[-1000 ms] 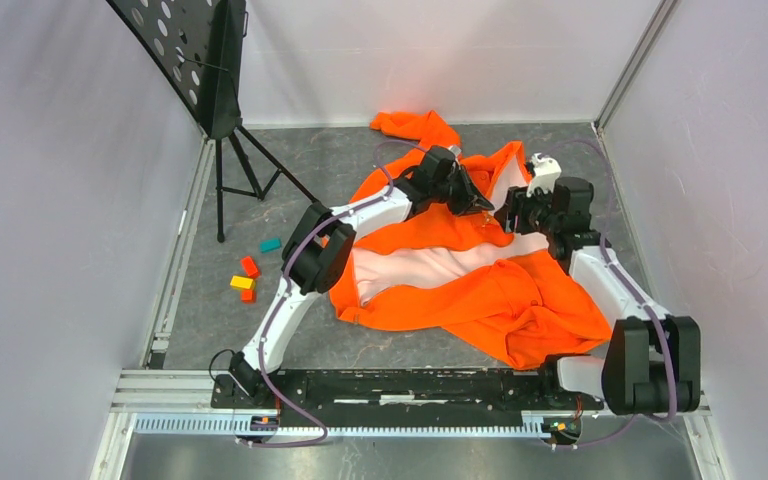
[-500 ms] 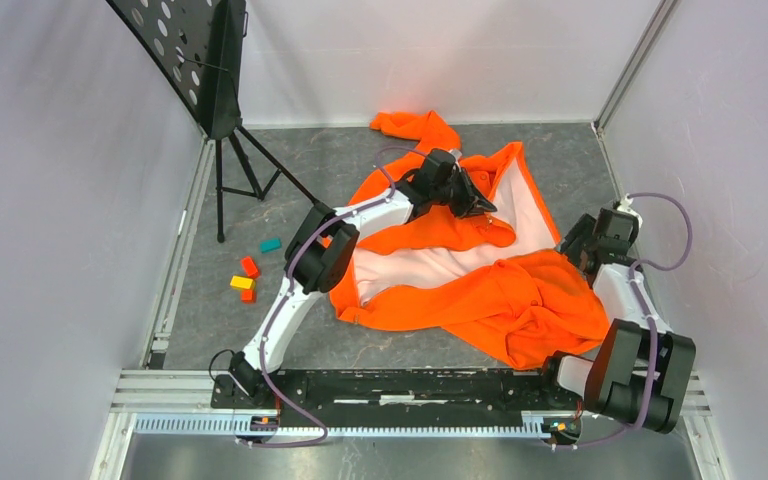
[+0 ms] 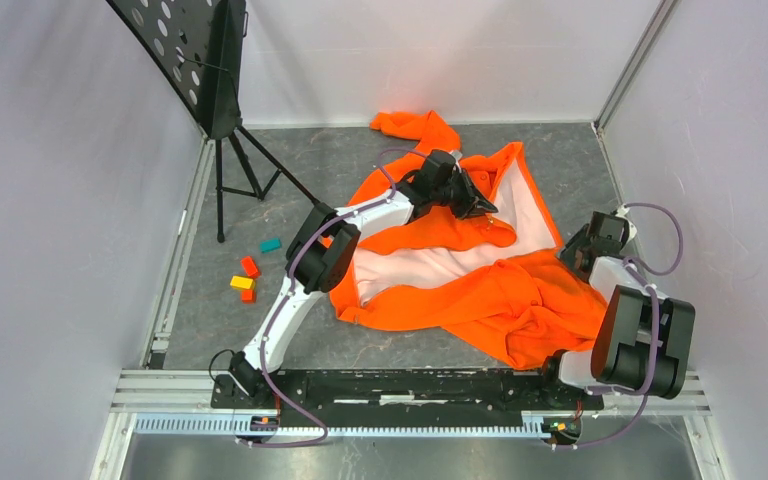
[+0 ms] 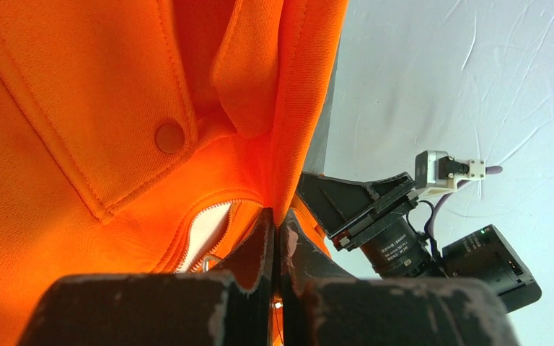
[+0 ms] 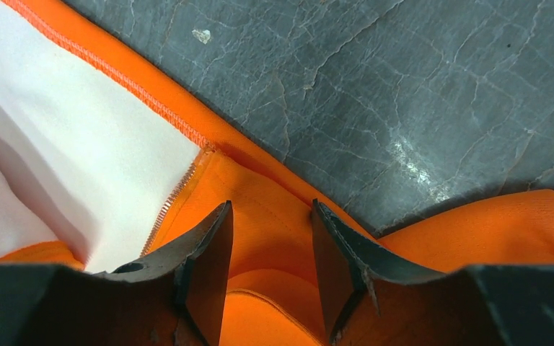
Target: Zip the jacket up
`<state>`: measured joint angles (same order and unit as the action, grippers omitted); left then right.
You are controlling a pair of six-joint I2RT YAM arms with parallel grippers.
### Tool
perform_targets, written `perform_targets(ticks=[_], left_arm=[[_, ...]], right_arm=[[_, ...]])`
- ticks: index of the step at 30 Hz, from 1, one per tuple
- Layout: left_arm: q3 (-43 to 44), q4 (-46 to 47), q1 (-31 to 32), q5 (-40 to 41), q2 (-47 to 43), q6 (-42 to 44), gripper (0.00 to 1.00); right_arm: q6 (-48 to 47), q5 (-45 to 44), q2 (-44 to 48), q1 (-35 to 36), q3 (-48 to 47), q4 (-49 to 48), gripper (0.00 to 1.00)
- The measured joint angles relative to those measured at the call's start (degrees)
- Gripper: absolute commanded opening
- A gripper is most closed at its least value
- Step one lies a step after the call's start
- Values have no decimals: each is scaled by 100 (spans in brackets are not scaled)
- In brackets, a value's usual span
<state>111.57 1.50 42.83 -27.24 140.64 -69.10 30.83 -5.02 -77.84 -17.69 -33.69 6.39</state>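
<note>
The right gripper grabs the jacket's orange hem corner [image 5: 244,186] beside the zipper teeth [image 5: 177,191] next, because the jacket's front still lies open and needs to be drawn over the pale lining.
The orange jacket [image 3: 460,290] lies open and crumpled on the grey floor, with its pale lining [image 3: 430,265] showing. My left gripper [image 3: 480,208] is shut on a fold of the jacket's front edge near the upper middle. In the left wrist view the jaws [image 4: 277,223] pinch orange fabric [image 4: 79,108], with a small pocket zipper [image 4: 213,223] just left of them. My right gripper [image 3: 572,252] is open at the jacket's right edge. In the right wrist view it [image 5: 270,216] straddles an orange hem corner [image 5: 260,194] beside the zipper teeth [image 5: 177,191], holding nothing.
A black music stand [image 3: 210,70] on a tripod stands at the back left. Small coloured blocks [image 3: 248,275] lie on the floor to the left. Pale walls enclose the floor [image 3: 310,170] closely on the left, back and right. The right arm's camera [image 4: 397,231] shows in the left wrist view.
My right gripper has drawn back from beside the left gripper to the jacket's right edge, low over the hem. More lining is exposed there. The left gripper has stayed put.
</note>
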Motion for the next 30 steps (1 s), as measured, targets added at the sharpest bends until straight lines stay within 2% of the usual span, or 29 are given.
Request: perform_targets(ticks=[3, 8, 11, 16, 22, 30], left_arm=[[2, 2, 0, -4, 9, 0, 2], [2, 42, 0, -15, 26, 0, 2], [13, 42, 0, -37, 39, 0, 2], [33, 55, 0, -52, 44, -11, 2], [59, 155, 0, -142, 131, -160, 2], [61, 175, 0, -153, 153, -186, 2]], right_arm=[[90, 2, -55, 0, 20, -122, 49], [144, -90, -42, 85, 7, -136, 63], [131, -197, 48, 229, -70, -33, 64], [203, -369, 195, 439, -271, 120, 54], [693, -494, 7, 470, -415, 302, 52], [1392, -590, -479, 470, -424, 350, 46]])
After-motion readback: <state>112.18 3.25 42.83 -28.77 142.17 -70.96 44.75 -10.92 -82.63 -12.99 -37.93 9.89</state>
